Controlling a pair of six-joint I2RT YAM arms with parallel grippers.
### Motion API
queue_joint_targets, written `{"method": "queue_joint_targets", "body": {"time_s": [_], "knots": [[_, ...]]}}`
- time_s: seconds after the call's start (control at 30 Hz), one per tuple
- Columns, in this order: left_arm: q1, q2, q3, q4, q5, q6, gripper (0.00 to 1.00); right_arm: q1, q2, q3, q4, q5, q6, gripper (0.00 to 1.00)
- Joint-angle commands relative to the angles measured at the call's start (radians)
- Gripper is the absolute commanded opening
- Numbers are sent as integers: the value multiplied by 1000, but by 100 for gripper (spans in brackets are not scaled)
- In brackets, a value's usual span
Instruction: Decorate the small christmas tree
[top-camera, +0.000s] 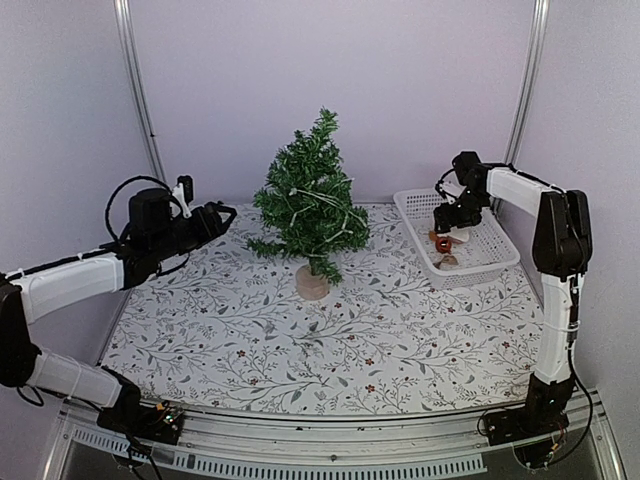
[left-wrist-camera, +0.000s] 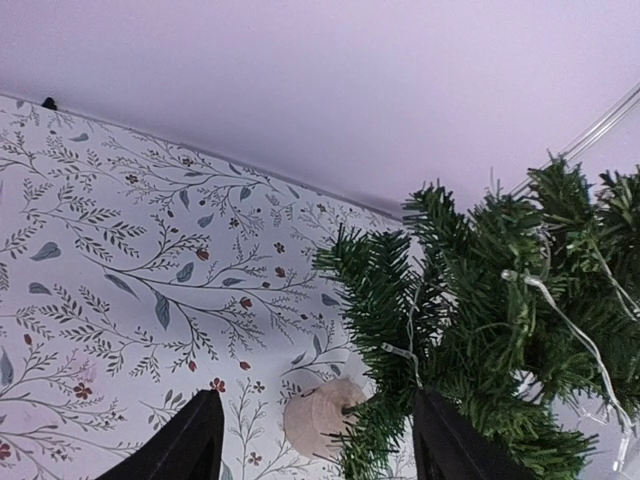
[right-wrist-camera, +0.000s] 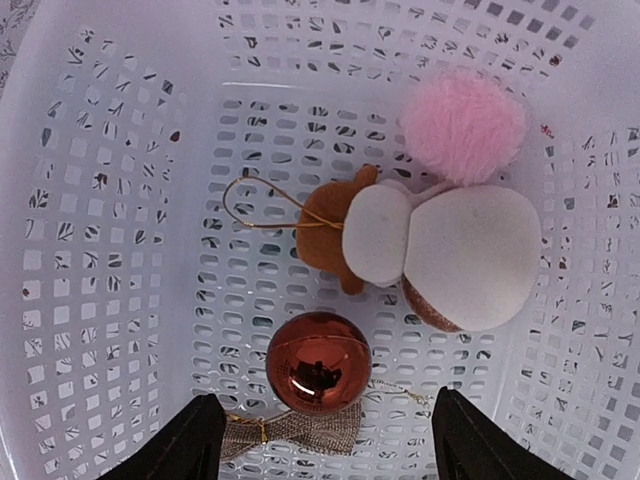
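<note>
The red ball ornament's gold cord (right-wrist-camera: 402, 389) will stay free to hang on the tree, so my right gripper needs to grab the ornament next by its round body (right-wrist-camera: 319, 364).
The small christmas tree (top-camera: 312, 200) stands upright on its pale wooden stump (top-camera: 312, 283) at the middle back of the table, with a string of white lights wound on it. It also shows in the left wrist view (left-wrist-camera: 490, 330), with its stump (left-wrist-camera: 322, 417) below. My left gripper (top-camera: 222, 216) is open and empty, left of the tree and apart from it. My right gripper (top-camera: 447, 222) is open, above the ornaments in the white basket (top-camera: 497, 258). Between and just ahead of its fingertips lies a shiny red ball ornament (right-wrist-camera: 318, 362). A burlap bow (right-wrist-camera: 290, 432), a white and brown plush ornament (right-wrist-camera: 440, 250) and a pink pom-pom (right-wrist-camera: 463, 125) lie there too.
The table has a floral-patterned cloth (top-camera: 300, 340). The white basket stands at the back right, close to the right wall. A pale wall closes the back, with metal posts (top-camera: 140, 90) at the corners.
</note>
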Motion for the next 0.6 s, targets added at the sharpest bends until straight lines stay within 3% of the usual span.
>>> {"method": "queue_joint_targets", "body": {"time_s": [0.0, 0.33, 0.57], "knots": [[10, -66, -54, 37, -7, 12, 66, 32, 46, 39, -14, 107, -56, 74], [12, -75, -82, 57, -13, -14, 67, 68, 113, 26, 6, 182, -86, 72], [15, -61, -79, 58, -16, -9, 66, 69, 149, 28, 22, 220, -85, 62]]}}
